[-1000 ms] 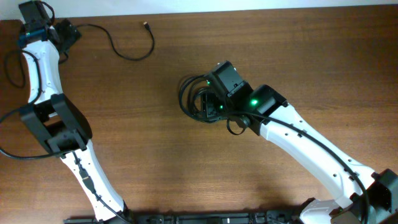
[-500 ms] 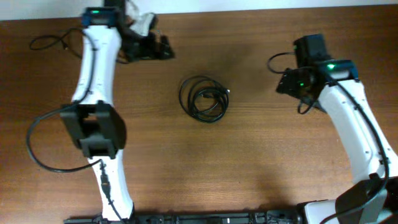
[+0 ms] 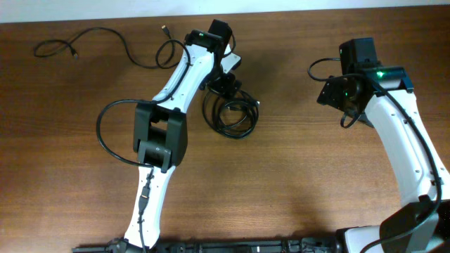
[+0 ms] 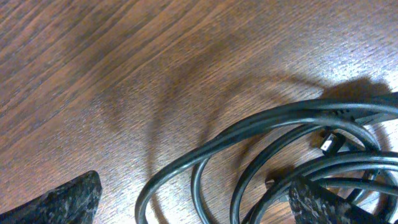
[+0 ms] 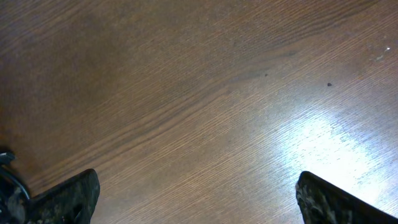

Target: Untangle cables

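My left gripper grabs only the black cable's loop standing out at the coil's far edge next, to untangle it from the rest.
A small coil of black cables (image 3: 232,111) lies on the brown wooden table near the middle. One black cable (image 3: 105,36) lies stretched out alone at the far left, with a plug end (image 3: 164,29). My left gripper (image 3: 227,84) is open at the coil's far edge. In the left wrist view the coil's loops (image 4: 280,155) and a small plug (image 4: 328,143) lie between and ahead of the left gripper's (image 4: 198,202) spread fingertips. My right gripper (image 3: 336,95) is open and empty over bare wood, to the right of the coil; the right wrist view shows it (image 5: 199,199) open too.
The table's far edge meets a white wall (image 3: 316,5) at the top. The left arm (image 3: 158,137) crosses the table from the front edge toward the coil. Thick black robot wires loop beside each arm.
My left gripper has swung right and nearer, from the far left down to the coil's far edge. The loose cable now lies uncovered at the far left. The right arm has moved right, from the coil to over bare wood.
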`<state>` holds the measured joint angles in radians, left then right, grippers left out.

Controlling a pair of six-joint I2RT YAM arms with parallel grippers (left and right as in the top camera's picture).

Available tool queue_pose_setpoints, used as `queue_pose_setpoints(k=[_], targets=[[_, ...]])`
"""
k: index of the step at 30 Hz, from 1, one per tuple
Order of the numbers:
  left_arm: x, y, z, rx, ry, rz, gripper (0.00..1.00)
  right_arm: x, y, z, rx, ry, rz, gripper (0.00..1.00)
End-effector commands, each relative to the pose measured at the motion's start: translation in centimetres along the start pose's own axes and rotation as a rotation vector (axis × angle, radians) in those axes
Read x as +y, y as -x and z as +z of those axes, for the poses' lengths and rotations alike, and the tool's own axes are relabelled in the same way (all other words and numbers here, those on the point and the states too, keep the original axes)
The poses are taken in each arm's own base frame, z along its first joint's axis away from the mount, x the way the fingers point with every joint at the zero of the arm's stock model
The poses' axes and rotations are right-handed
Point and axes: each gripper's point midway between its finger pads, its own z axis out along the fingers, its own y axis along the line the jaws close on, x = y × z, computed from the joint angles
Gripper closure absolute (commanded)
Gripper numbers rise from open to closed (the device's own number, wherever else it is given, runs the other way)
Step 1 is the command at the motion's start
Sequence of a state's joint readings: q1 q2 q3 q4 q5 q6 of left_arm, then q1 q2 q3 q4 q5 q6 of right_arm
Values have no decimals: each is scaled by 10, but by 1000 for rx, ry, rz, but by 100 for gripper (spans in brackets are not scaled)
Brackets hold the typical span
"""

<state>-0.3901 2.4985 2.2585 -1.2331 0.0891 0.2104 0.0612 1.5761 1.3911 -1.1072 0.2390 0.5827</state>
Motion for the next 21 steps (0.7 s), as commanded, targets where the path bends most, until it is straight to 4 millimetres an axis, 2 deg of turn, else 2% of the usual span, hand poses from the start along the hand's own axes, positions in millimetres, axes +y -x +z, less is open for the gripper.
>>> queue_pose_setpoints(k=[1,4,6,8,9,10,11,12,13,16,20,21], targets=[[3,-5,7,23,3,40,24,-3,2,0,-9,-15,0,1],[3,-16,18,58,-6,41,26,-3,2,0,-9,-15,0,1],[4,-15,21,53,-4,41,26,-3,2,0,-9,-15,0,1],[4,-14,21,47,-3,42,44,-3,2,0,-9,-15,0,1],[4,-14,20,47,-3,41,61,-3,2,0,-9,-15,0,1],[4,-12,16,40,0,7,73,-3,2,0,-9,-15,0,1],[4,-6,3,18,4,-23,91,-3,2,0,-9,-15,0,1],[3,3,-25,-18,8,-20,100,-3,2,0,-9,-15,0,1],[1,9,-47,-49,9,-25,100,-3,2,0,-9,-15,0,1],[-13,30,-140,-233,-18,-51,100,-3,2,0,-9,-15,0,1],[-68,43,-246,-509,-260,45,100,-3,2,0,-9,-15,0,1],[-87,41,-287,-607,-332,97,100,-3,2,0,-9,-15,0,1]])
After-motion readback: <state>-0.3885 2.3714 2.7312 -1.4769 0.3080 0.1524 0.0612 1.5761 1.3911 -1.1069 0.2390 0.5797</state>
